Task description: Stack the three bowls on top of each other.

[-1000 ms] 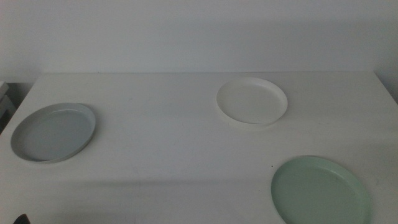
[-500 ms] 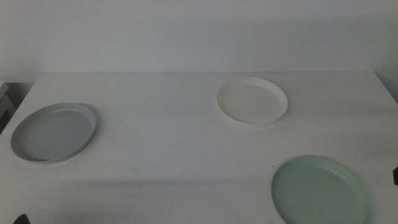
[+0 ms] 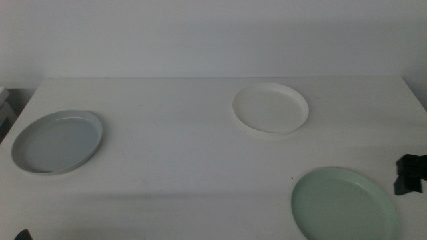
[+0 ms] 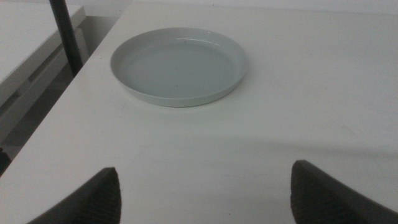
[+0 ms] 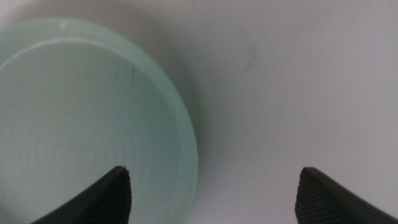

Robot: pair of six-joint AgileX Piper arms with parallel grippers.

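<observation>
I should grab the mint green bowl by its thin raised rim (image 5: pixel 191 155) with my right gripper next, because the bowl is wider than the gripper's open fingers.
Three bowls lie apart on the white table (image 3: pixel 173 153). The grey-blue bowl (image 3: pixel 57 141) is at the left and shows in the upper part of the left wrist view (image 4: pixel 179 65). The white bowl (image 3: pixel 270 108) is at the back, right of centre. The mint green bowl (image 3: pixel 343 205) is at the front right and shows in the right wrist view (image 5: pixel 81 124). My right gripper (image 3: pixel 408 175) comes in at the right edge, just right of the mint bowl; it is open (image 5: pixel 211 193) over that bowl's rim. My left gripper (image 4: pixel 205 199) is open, low at the front left (image 3: pixel 23 235), short of the grey-blue bowl.
The table's left edge drops off beside the grey-blue bowl, where a dark post (image 4: pixel 65 34) and a lower white surface (image 4: pixel 28 43) stand. A pale wall (image 3: pixel 213 33) runs behind the table.
My right gripper has come into the middle view from the right edge, moving toward the mint green bowl. The bowls and the left gripper have not moved.
</observation>
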